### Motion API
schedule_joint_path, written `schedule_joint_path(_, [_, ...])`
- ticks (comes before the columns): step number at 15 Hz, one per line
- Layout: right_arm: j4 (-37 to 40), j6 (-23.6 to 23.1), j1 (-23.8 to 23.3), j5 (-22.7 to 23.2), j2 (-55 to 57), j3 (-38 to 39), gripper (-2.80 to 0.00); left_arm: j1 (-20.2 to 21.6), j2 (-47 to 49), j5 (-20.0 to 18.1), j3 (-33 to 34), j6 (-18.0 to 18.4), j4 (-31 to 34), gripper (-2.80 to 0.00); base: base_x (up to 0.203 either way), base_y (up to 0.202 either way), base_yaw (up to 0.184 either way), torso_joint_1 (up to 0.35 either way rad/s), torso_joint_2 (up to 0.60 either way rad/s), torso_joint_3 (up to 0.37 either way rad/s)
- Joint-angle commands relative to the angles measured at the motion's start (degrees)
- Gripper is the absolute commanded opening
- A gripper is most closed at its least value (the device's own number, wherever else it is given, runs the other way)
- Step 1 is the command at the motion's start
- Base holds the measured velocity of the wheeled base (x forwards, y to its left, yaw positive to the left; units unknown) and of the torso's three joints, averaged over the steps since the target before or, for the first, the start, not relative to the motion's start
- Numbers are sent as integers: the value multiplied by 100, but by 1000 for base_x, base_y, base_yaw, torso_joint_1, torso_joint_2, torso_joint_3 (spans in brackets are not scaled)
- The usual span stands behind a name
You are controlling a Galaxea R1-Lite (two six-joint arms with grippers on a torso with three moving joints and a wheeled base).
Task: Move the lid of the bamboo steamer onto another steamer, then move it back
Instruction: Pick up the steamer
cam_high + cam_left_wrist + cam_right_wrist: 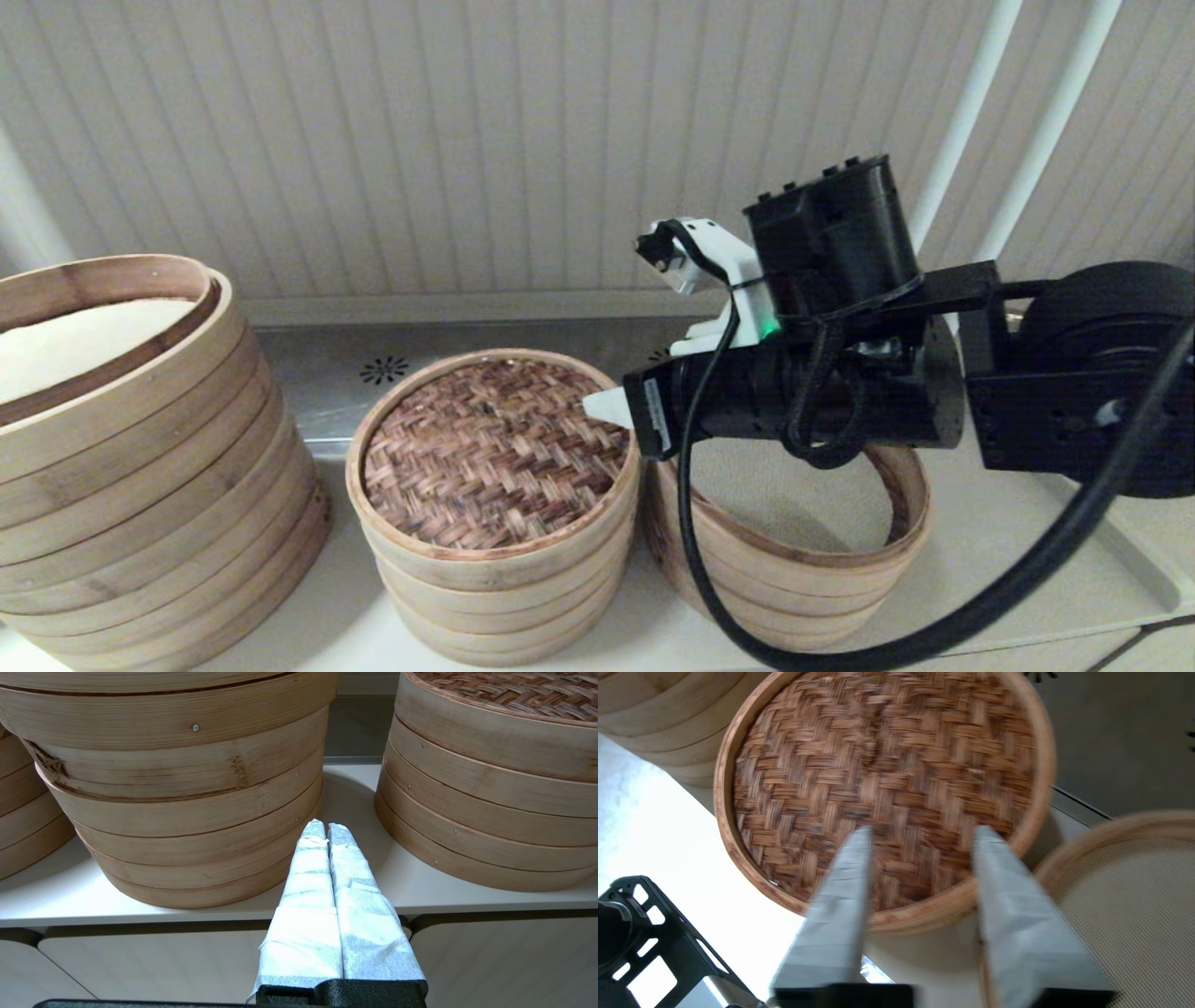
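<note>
The bamboo steamer lid (878, 774) needs to go onto the lined steamer, so my right gripper should grab it by the thin piece of bamboo in its woven middle (871, 740).
The bamboo steamer lid (493, 453), dark herringbone weave in a pale hoop, lies on top of the middle stack of bamboo rings (504, 588). To its right stands another steamer (896, 523), uncovered, with a beige cloth liner (794, 495) inside. My right gripper (602, 406) hovers over the lid's right edge, open and holding nothing. In the right wrist view the right gripper (924, 830) straddles the near rim of the lid (878, 774), with the lined steamer (1087, 835) beside it. My left gripper (326, 828) is shut and empty, low in front of the counter edge.
A much larger tall stack (121, 485) stands at the left, close to the middle stack. In the left wrist view the large stack (187, 788) and the middle stack (490, 793) leave a narrow gap. A metal strip (317, 364) and a slatted wall lie behind.
</note>
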Motion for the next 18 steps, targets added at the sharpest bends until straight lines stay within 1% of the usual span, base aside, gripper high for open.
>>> schedule_joint_path(1, [-14, -8, 167, -84, 364, -204, 0, 0, 9, 1, 1, 0, 0, -280, 0, 0, 0, 0, 0, 0])
schedule_joint_path(6, [-34, -124, 453, -897, 1164, -979, 0, 0, 9, 1, 1, 0, 0, -280, 0, 0, 0, 0, 0, 0])
schedule_joint_path(15, [-49, -186, 547, -952, 1828, -1526, 0, 0, 9, 1, 1, 0, 0, -280, 0, 0, 0, 0, 0, 0])
schedule_joint_path(18, [-40, -189, 545, -955, 2070, -1877, 0, 0, 9, 1, 1, 0, 0, -280, 0, 0, 0, 0, 0, 0])
